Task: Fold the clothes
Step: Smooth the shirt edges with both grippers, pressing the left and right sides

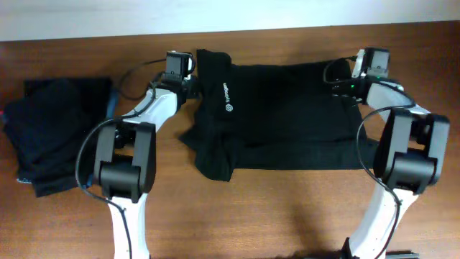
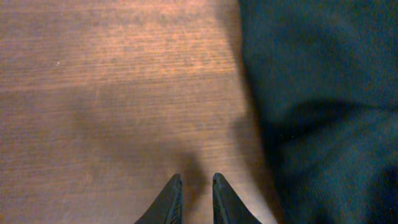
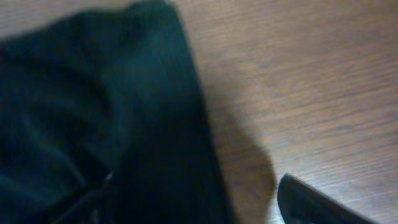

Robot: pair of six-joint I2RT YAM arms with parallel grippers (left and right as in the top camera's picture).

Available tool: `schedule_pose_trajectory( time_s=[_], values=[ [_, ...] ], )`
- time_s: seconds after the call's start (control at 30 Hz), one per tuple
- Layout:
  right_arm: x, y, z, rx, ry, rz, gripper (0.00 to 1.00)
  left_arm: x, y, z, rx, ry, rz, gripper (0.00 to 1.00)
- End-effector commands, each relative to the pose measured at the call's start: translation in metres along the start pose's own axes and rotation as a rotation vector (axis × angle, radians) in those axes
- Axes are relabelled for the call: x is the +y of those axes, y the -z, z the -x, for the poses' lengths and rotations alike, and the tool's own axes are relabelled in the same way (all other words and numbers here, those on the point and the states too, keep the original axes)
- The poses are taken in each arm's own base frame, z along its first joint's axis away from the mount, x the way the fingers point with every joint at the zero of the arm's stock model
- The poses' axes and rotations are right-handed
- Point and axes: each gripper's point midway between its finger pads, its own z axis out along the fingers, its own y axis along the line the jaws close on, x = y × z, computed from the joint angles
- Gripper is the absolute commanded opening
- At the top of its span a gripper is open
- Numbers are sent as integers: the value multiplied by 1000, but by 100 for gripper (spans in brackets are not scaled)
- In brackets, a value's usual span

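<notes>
My right gripper takes hold of the black shirt (image 1: 287, 115) by its near outer corner (image 1: 346, 68) next, which leaves the shirt's body free to spread for folding.
A black shirt (image 1: 287, 115) with a small white logo (image 1: 228, 97) lies spread across the middle of the table, its left side bunched and folded over. My left gripper (image 1: 188, 83) hovers over bare wood beside its top left corner; in the left wrist view the fingers (image 2: 196, 186) are nearly together and hold nothing, with the fabric (image 2: 323, 93) to their right. My right gripper (image 1: 352, 85) is at the shirt's top right corner. The right wrist view shows one finger (image 3: 323, 205) far to the right of the fabric edge (image 3: 93, 124); the other finger shows dimly at the lower left, against the fabric.
A dark stack of folded clothes (image 1: 57, 133) with a teal-blue edge (image 1: 111, 104) lies at the table's left. Both arm bases stand at the front edge. A pale wall borders the far side of the wooden table (image 1: 287, 208).
</notes>
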Motion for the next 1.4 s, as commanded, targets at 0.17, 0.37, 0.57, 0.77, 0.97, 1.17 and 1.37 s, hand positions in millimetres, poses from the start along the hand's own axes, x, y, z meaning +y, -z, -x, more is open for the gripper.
schedule_pose_trajectory(
  time_s=[0.17, 0.37, 0.57, 0.77, 0.97, 1.17, 1.37],
  values=[
    [-4, 162, -16, 165, -11, -16, 99, -4, 165, 37, -1, 2, -54, 35],
    [-6, 177, -92, 459, -35, -26, 99, -27, 187, -1, 155, 8, -199, 35],
    [-26, 152, -120, 499, -124, -58, 99, -31, 191, -20, 235, 15, -231, 35],
    [-55, 120, -139, 457, -210, -82, 99, -32, 193, -27, 263, 15, -230, 35],
    [-56, 103, -151, 436, -217, -81, 94, -42, 194, -30, 269, -6, -240, 36],
    [-56, 102, -149, 428, -217, -81, 64, -42, 194, -30, 271, -8, -240, 36],
    [-57, 101, -149, 427, -217, -81, 62, -42, 194, -31, 271, -8, -237, 37]
  ],
)
